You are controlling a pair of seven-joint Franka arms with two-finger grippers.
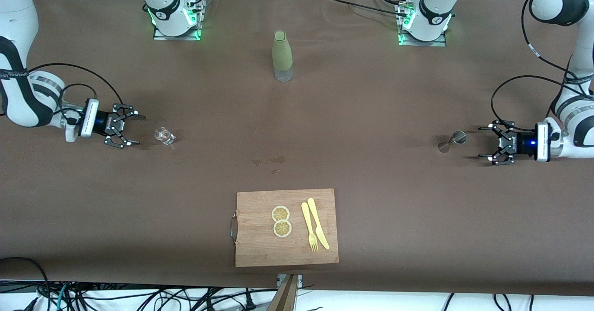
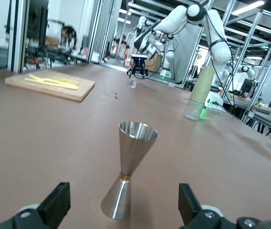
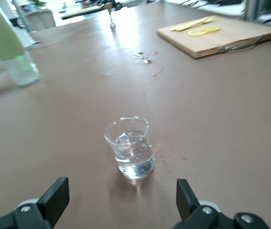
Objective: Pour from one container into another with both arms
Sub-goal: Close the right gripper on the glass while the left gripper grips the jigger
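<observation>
My right gripper is to grab the open glass cup next by its sides below the cup's rim. It will keep the cup level, because the cup has clear liquid in it.
The tiny clear glass cup (image 1: 164, 136) (image 3: 130, 152) stands upright on the brown table toward the right arm's end, with clear liquid in it. My right gripper (image 1: 134, 129) (image 3: 118, 200) is open, low over the table just short of the cup, with nothing between its fingers. The steel hourglass measuring cup (image 1: 452, 141) (image 2: 127, 175) stands upright toward the left arm's end. My left gripper (image 1: 483, 142) (image 2: 122, 207) is open, a short gap from the measuring cup and pointing at it.
A tall olive-green bottle (image 1: 282, 56) stands mid-table near the arms' bases. A wooden cutting board (image 1: 286, 227) with two lemon slices, a yellow fork and a knife lies near the front edge. Small spill marks (image 1: 270, 162) lie between bottle and board.
</observation>
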